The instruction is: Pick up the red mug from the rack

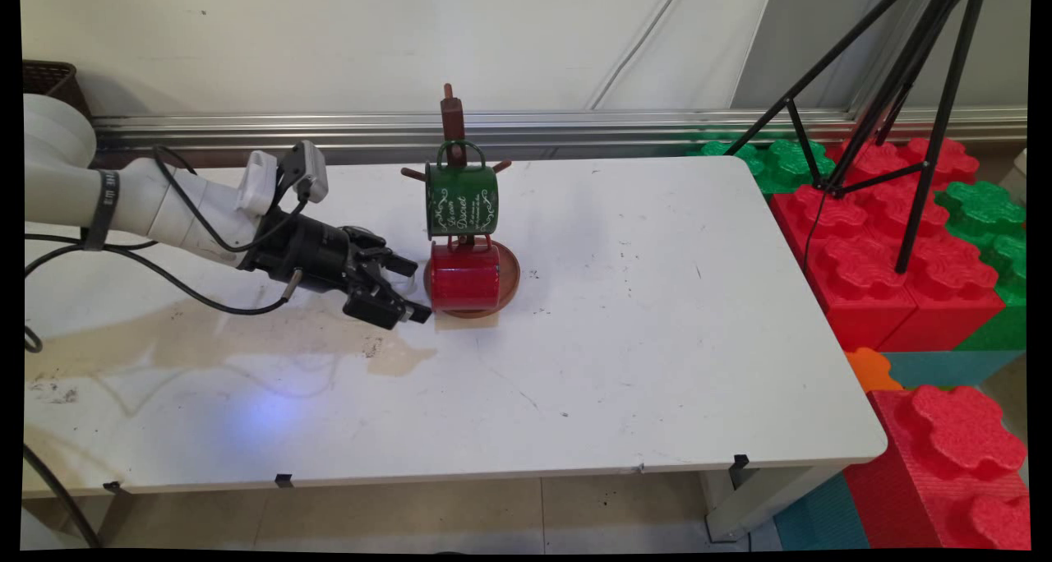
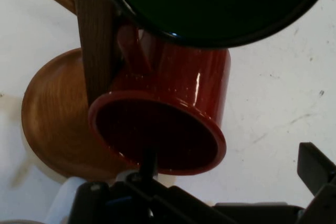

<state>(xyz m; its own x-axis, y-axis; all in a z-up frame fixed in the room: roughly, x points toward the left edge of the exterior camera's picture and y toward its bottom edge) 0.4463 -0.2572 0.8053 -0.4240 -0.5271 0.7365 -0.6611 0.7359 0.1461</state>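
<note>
My gripper should grab the red mug by its rim [image 2: 222, 148] next, so the red mug's handle [image 2: 132, 51] stays free to slip off the wooden mug tree.
A red mug [image 1: 465, 278] [image 2: 173, 93] hangs low on a wooden mug tree [image 1: 451, 118] [image 2: 95, 40], its mouth turned toward my hand. Above it hangs a green mug [image 1: 461, 199] [image 2: 210, 3] with white lettering. My gripper [image 1: 417, 291] [image 2: 231, 167] is level with the red mug, at its left side in the main view. It is open. In the hand view one finger [image 2: 148, 163] stands in front of the mug's mouth and the other finger [image 2: 315, 169] is outside the rim to the right.
The tree's round wooden base [image 1: 509, 270] [image 2: 50, 124] rests on the white table [image 1: 641, 340]. A white [image 1: 404, 282] mug stands mostly hidden behind the gripper. Red and green foam blocks [image 1: 888, 250] and a black tripod [image 1: 912, 94] stand right of the table.
</note>
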